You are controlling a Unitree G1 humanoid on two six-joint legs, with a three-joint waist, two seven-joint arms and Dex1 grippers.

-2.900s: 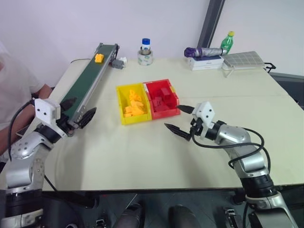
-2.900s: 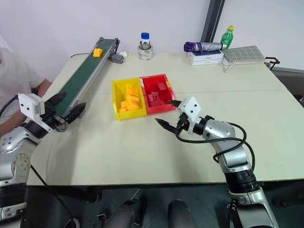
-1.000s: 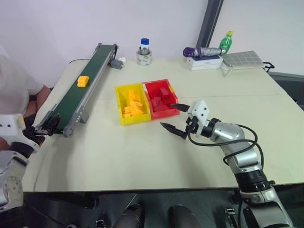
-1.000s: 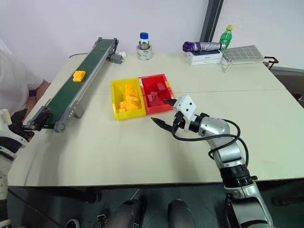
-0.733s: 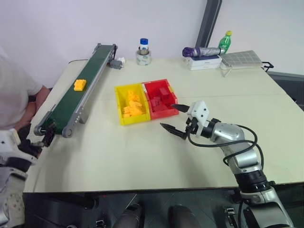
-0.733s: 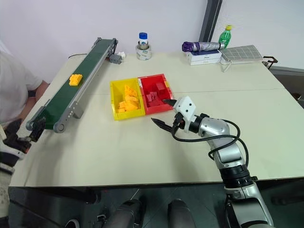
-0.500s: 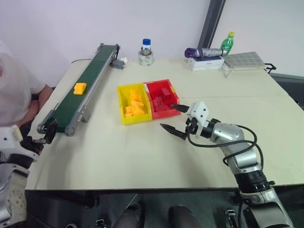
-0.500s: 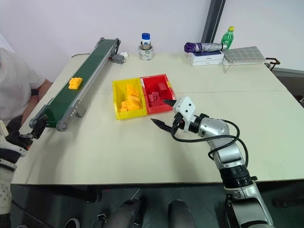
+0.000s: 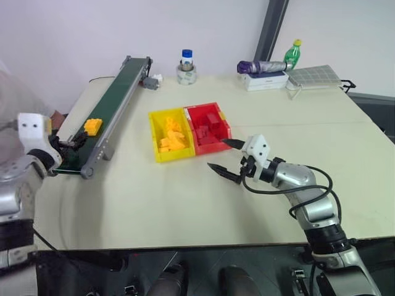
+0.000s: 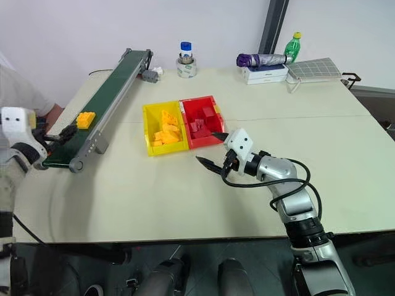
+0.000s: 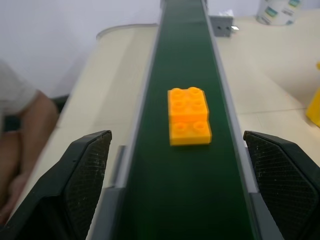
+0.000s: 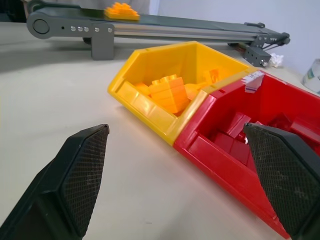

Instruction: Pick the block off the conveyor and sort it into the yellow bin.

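Note:
I would miss the block by closing now, as my fingers stop short of its near edge; my left gripper should first lower about 3 cm, then close.
The block [image 11: 189, 116], a yellow-orange studded brick, lies on the dark green belt of the conveyor [image 9: 117, 98], near its close end. My left gripper [image 11: 177, 140] is open at that end, level with the belt, one finger [image 11: 85, 185] on each side of it and the block a short way ahead. The yellow bin [image 9: 157, 151] holds a heap of yellow bricks and touches the red bin [image 9: 213, 147] at mid-table. My right gripper [image 9: 217, 153] hovers open and empty just in front of the red bin.
A person's arm [image 11: 25, 130] is beside the conveyor's left rail. The grey motor [image 9: 151, 83] sits at the belt's far end. At the back stand a blue-capped jar [image 9: 187, 68], a purple umbrella [image 9: 265, 66], a green bottle [image 9: 294, 54] and a grey mat [image 9: 315, 76].
The block has ridden down the belt toward the near end. My left gripper has moved forward and a little right at the conveyor's near end, still open. The right arm has stayed put.

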